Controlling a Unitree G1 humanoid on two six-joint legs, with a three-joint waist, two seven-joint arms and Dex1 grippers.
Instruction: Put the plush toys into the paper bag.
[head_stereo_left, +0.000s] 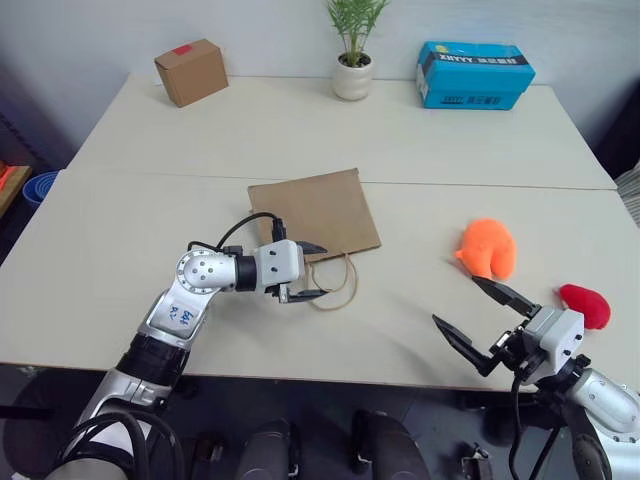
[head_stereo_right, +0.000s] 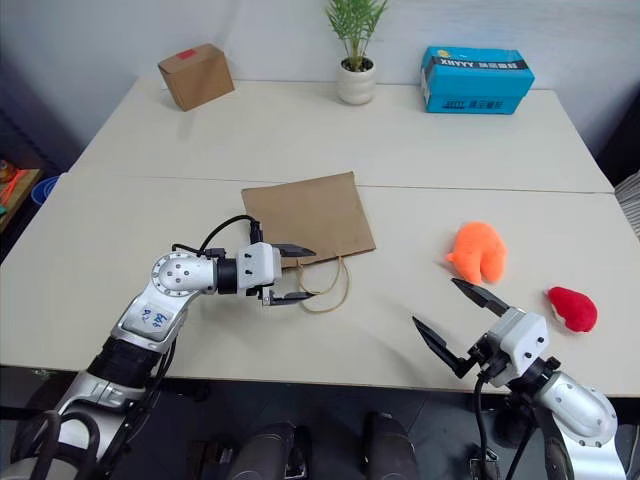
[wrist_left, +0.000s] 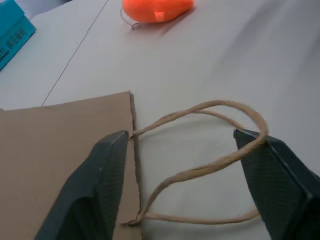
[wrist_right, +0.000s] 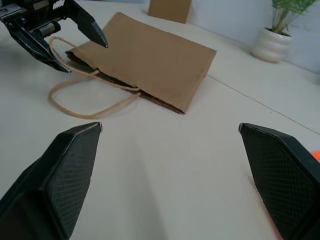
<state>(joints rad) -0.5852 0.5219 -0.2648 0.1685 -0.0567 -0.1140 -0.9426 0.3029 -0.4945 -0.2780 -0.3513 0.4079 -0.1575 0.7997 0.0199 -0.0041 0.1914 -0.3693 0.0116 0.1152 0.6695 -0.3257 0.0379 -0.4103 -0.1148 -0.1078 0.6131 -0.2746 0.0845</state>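
Observation:
I need to pinch the paper bag (head_stereo_left: 315, 212) by its raised twine handle (head_stereo_left: 349, 284) with my left gripper next, because the bag lies flat on the tabletop.
The brown paper bag (head_stereo_left: 315, 212) lies flat mid-table, its twine handles (head_stereo_left: 335, 290) trailing toward the front edge. My left gripper (head_stereo_left: 322, 270) is open at the bag's mouth edge. In the left wrist view the handle loops (wrist_left: 210, 135) lie between the fingers and one strand touches a finger (wrist_left: 280, 185). The orange plush toy (head_stereo_left: 488, 248) sits to the right of the bag, and the red plush toy (head_stereo_left: 586, 304) lies further right near the front edge. My right gripper (head_stereo_left: 455, 300) is open and empty, just in front of the orange toy and left of the red one.
A small cardboard box (head_stereo_left: 191, 71) stands at the back left, a potted plant (head_stereo_left: 353, 60) at the back middle and a blue carton (head_stereo_left: 473, 75) at the back right. A seam (head_stereo_left: 480, 185) runs across the table behind the bag.

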